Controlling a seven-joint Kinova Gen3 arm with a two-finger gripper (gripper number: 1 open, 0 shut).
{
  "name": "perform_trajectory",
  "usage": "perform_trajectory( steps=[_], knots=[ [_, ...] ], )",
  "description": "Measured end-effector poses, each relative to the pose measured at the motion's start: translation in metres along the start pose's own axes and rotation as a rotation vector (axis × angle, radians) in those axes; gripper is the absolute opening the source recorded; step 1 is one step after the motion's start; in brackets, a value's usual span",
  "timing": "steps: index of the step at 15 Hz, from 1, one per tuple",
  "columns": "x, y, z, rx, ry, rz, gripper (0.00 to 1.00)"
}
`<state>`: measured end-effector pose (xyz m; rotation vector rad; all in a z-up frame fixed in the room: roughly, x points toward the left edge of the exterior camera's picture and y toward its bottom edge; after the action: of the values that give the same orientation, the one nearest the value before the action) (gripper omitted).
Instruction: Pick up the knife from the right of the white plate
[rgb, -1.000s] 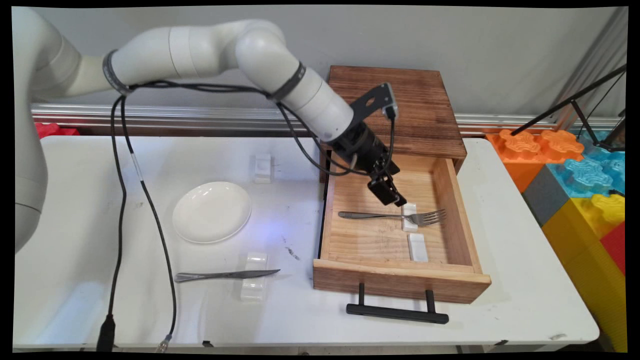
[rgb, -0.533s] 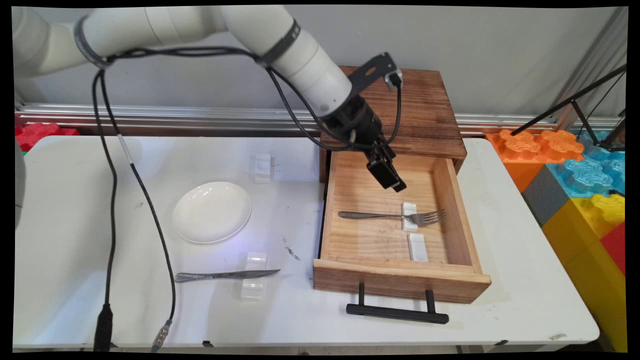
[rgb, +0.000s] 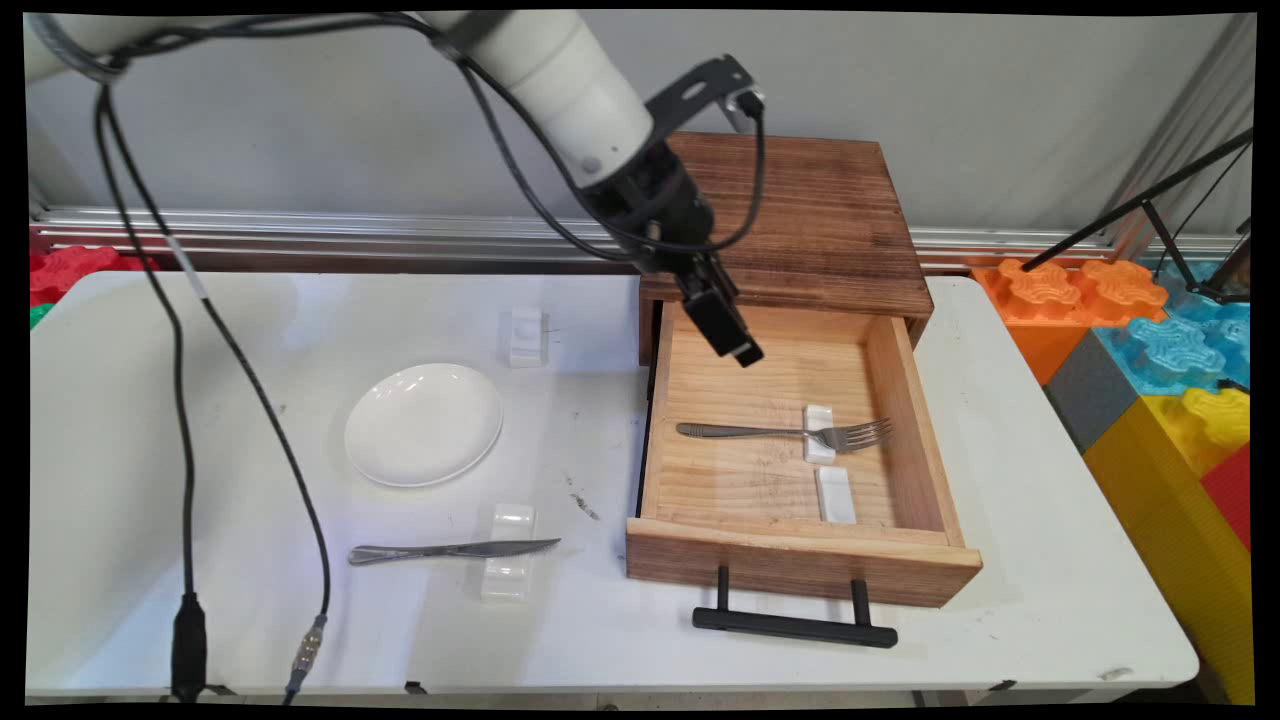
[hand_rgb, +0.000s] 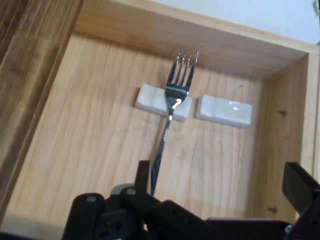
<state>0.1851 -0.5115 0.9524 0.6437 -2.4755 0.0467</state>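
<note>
The gripper takes hold of the steel knife by its handle (rgb: 429, 552) next, to lay the knife across the empty white rest in the drawer.
My gripper (rgb: 741, 352) hangs open and empty above the back left part of the open wooden drawer (rgb: 800, 562). Below it and to the right, a metal fork (rgb: 760, 432) lies across the drawer floor, its neck resting on a small white rest (rgb: 820, 446). A second white rest (rgb: 835, 495) lies just in front of it. In the hand view the fork (hand_rgb: 170, 120) points away from the gripper (hand_rgb: 222, 182), tines over one rest (hand_rgb: 150, 99), with the other rest (hand_rgb: 223, 110) beside it. The fingers (hand_rgb: 143, 175) stand wide apart with nothing between them.
The drawer belongs to a dark wooden cabinet (rgb: 810, 215) at the back. On the table to the left are a white plate (rgb: 424, 423), a knife (rgb: 450, 550) on a clear rest (rgb: 509, 575), and another white rest (rgb: 525, 336). Coloured foam blocks (rgb: 1150, 340) stand at the right.
The gripper has risen and drawn back to the left, away from the fork's rest. The fork and both rests in the drawer have not moved.
</note>
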Motion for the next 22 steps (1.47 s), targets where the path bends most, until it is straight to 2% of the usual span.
perform_trajectory(
  steps=[5, 11, 14, 22],
  knots=[
    [-0.027, 0.012, -0.032, 0.016, -0.032, -0.034, 1.00],
    [-0.077, 0.019, -0.062, 0.041, -0.059, -0.040, 1.00],
    [-0.097, 0.020, -0.070, 0.047, -0.061, -0.036, 1.00],
    [-0.176, 0.018, -0.079, 0.047, -0.081, -0.006, 1.00]
  ],
)
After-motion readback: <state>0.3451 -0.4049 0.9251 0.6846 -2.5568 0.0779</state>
